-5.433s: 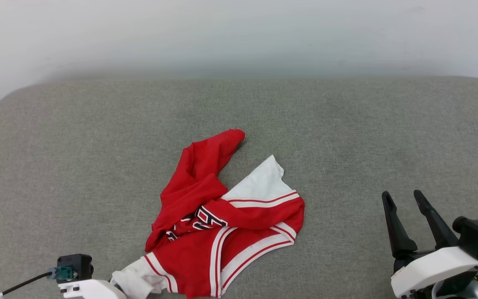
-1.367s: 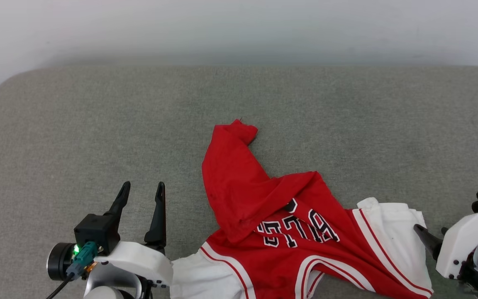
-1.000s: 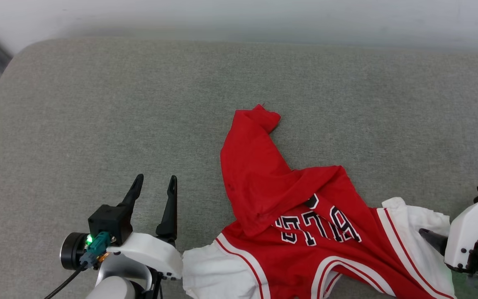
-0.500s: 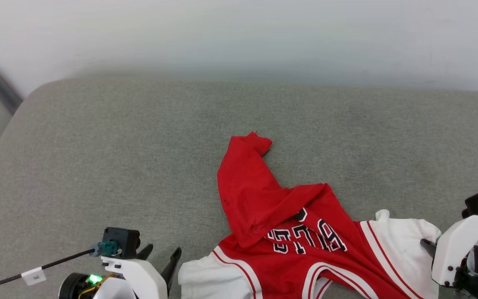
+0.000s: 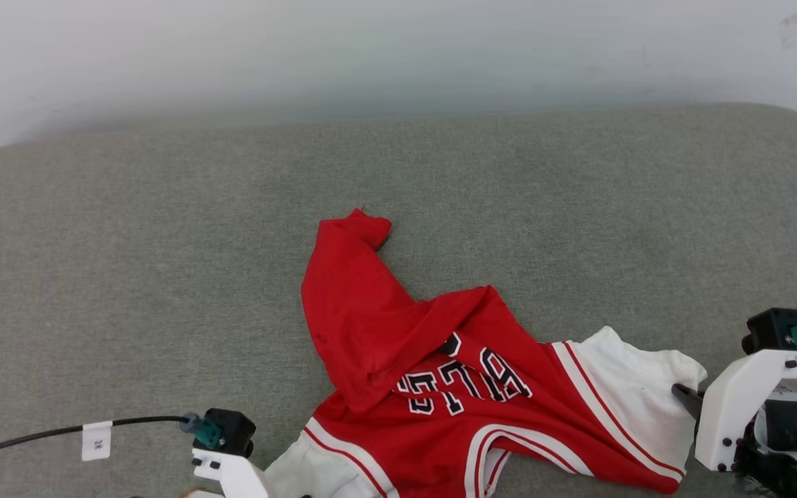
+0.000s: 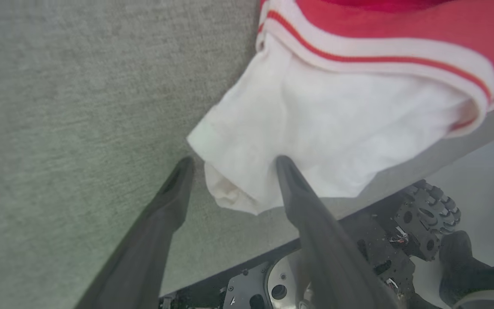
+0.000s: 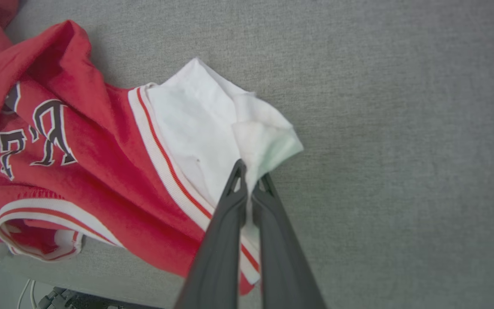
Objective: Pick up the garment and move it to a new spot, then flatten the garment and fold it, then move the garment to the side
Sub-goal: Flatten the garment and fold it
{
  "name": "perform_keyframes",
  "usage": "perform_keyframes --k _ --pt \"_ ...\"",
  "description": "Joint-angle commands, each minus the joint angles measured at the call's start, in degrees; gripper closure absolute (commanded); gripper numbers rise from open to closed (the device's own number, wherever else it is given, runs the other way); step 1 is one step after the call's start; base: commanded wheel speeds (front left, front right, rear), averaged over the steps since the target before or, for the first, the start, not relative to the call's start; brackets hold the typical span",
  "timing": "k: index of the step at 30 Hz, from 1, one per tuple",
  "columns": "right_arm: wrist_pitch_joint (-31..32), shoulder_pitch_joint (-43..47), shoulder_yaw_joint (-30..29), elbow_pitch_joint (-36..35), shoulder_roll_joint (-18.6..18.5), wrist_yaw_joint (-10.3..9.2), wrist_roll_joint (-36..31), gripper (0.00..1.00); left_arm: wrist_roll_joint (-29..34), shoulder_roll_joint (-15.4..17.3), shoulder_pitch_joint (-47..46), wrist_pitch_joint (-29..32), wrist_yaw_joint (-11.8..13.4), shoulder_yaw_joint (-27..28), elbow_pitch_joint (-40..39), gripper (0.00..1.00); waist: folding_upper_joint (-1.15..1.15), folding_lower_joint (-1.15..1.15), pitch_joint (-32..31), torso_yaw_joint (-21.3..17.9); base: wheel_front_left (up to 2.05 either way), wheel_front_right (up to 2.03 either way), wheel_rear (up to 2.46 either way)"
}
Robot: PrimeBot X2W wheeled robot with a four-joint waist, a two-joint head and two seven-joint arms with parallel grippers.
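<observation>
I should pinch the white sleeve by its bunched cuff edge [image 6: 236, 181] with my left gripper next. The cloth folds up there, while its upper part [image 6: 340, 105] lies flat.
The garment [image 5: 440, 360], a red jersey with white sleeves and black-and-white lettering, lies crumpled near the front of the grey cushion [image 5: 163, 242]. My right gripper [image 7: 251, 171] is shut on the edge of its white right-hand sleeve [image 7: 200, 128]; in the head view its dark fingertip [image 5: 682, 395] presses into that sleeve at the lower right. My left gripper [image 6: 234, 163] is open, its fingers straddling the bunched edge of the other white sleeve [image 6: 328, 137], which lies near the cushion's front edge. In the head view the left arm's camera mount [image 5: 222, 432] sits at the bottom beside that sleeve.
A pale wall [image 5: 371, 48] runs behind the cushion. A black cable with a white tag [image 5: 96, 439] trails off to the left. Below the cushion's front edge, the left wrist view shows the robot's dark base and wheel [image 6: 423, 214]. Bare cushion stretches behind and left of the garment.
My right gripper has closed on the white sleeve. The left arm has moved sideways toward the garment, beside the other sleeve. The head camera has shifted, so the whole picture moved.
</observation>
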Motion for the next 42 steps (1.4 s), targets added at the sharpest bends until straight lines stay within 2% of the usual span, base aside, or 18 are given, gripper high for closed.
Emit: perform_keyframes --k 1,4,5,7,8,13,19,27,33,38,42 --pt "-0.15 -0.77 0.05 -0.31 0.25 -0.02 0.27 1.00 0.25 -0.64 -0.74 0.71 -0.47 -0.64 1.21 0.00 0.00 0.00 1.49 -1.25 0.00 0.00 0.00" --pt "-0.63 -1.52 0.11 -0.26 0.62 -0.02 0.58 1.00 -0.26 -2.61 -1.27 2.75 -1.82 -3.03 4.35 0.00 0.00 0.00 2.35 -1.80 0.00 0.00 0.00" --pt "-0.80 -1.65 0.01 -0.11 0.68 -0.02 0.69 1.00 -0.77 -3.67 -1.30 2.86 -2.36 -3.49 5.04 0.14 0.00 0.00 2.47 -1.85 0.00 0.00 0.00" --pt "-1.33 -1.72 -0.16 0.06 0.79 -0.02 0.94 1.00 -1.08 -5.03 -1.72 2.74 -3.27 -4.18 6.09 0.95 0.00 0.00 2.57 -1.81 0.00 0.00 0.00" --pt "-1.59 -1.79 -0.24 0.04 0.75 -0.02 0.91 1.00 -0.84 -5.47 -2.03 2.06 -3.52 -4.07 6.31 1.00 0.00 0.00 2.51 -1.68 0.00 0.00 0.00" --pt "-2.79 -1.82 -0.91 0.01 0.01 -0.02 0.35 1.00 0.61 -3.94 -3.87 -2.74 -2.69 -0.87 6.02 1.00 0.00 0.00 0.77 -0.38 0.00 0.00 0.00" --pt "-5.09 -2.47 -1.14 -0.87 -1.12 -0.02 -0.83 1.00 3.57 -1.42 -5.54 -9.09 0.11 3.26 1.74 1.00 0.00 0.00 -2.41 0.99 0.00 0.00 0.00" --pt "-7.73 -7.80 -1.06 0.12 -2.78 -0.03 -2.77 1.00 7.24 1.32 -13.15 -12.63 3.26 8.54 -3.42 1.00 0.00 0.00 -4.47 1.83 0.00 0.00 0.00" --pt "-10.95 -17.01 0.22 5.15 -5.31 -0.03 -3.08 1.00 6.40 -0.99 -23.16 -12.76 3.65 11.93 0.47 1.00 0.00 0.00 -3.85 1.70 0.00 0.00 0.00" --pt "-14.27 -26.66 2.58 10.81 -6.73 -0.04 -2.74 1.00 5.69 -3.80 -33.62 -13.84 2.01 13.74 7.99 1.00 0.00 0.00 -0.78 1.16 0.00 0.00 0.00" --pt "-16.59 -33.35 4.14 13.99 -7.68 -0.04 -2.85 1.00 6.16 -4.87 -40.78 -14.89 0.97 14.62 12.51 1.00 0.00 0.00 2.18 0.73 0.00 0.00 0.00"
